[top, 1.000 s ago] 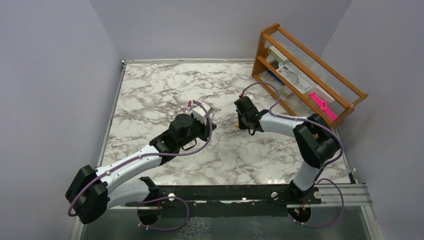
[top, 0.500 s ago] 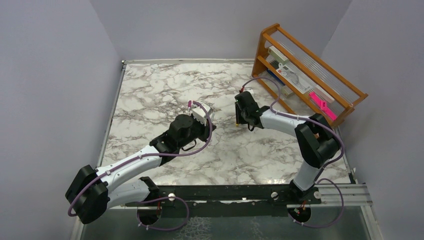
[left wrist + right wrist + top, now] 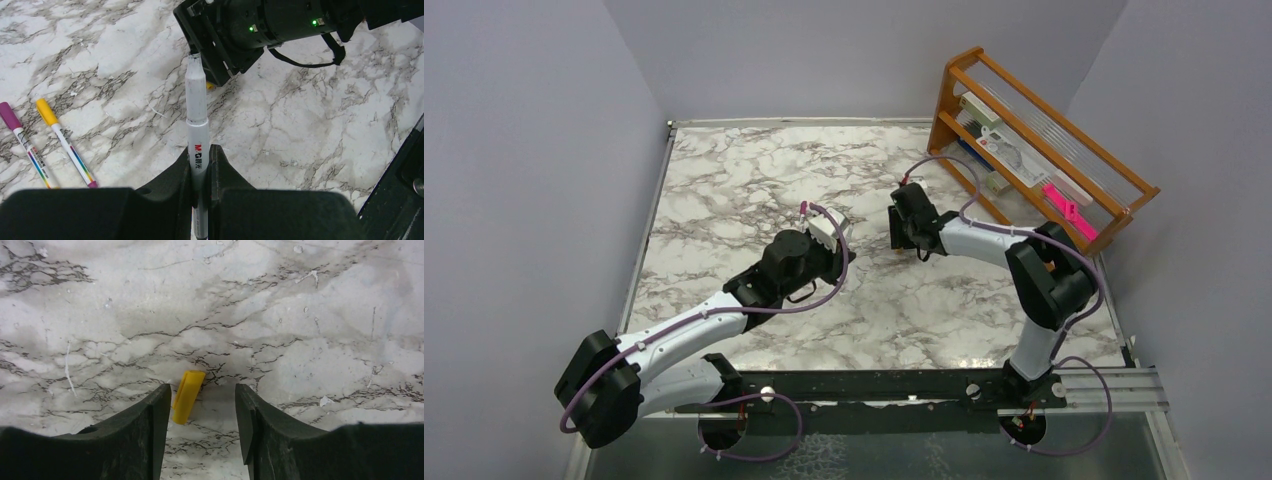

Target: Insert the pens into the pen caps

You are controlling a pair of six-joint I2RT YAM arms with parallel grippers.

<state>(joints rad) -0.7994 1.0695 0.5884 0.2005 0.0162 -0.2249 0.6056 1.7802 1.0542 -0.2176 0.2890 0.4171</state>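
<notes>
The right gripper grabs the loose yellow pen cap across its long sides next, which leaves the cap's open end free to insert the pen.
My left gripper [image 3: 201, 155] is shut on a silver-grey pen [image 3: 196, 105]. The pen's uncapped tip points at the right arm's black housing [image 3: 260, 25], close in front of it. My right gripper [image 3: 202, 390] is open and low over the table. A loose yellow pen cap [image 3: 188, 396] lies on the marble between its jaws, close to the left finger. A bit of this cap shows in the left wrist view [image 3: 210, 86]. Two more pens lie at the left, one with a magenta cap [image 3: 9, 114], one with a yellow cap [image 3: 46, 111]. In the top view the grippers, left [image 3: 842, 238] and right [image 3: 900, 238], face each other.
A wooden rack [image 3: 1034, 140] stands at the back right and holds boxes and a flat bright-pink object [image 3: 1064, 208]. Grey walls close the table on three sides. The marble table [image 3: 724, 190] stretches behind and to the left of the arms.
My right gripper has shifted a little back and to the left, so it now hides the yellow cap in the top view. The left arm has barely moved with its pen.
</notes>
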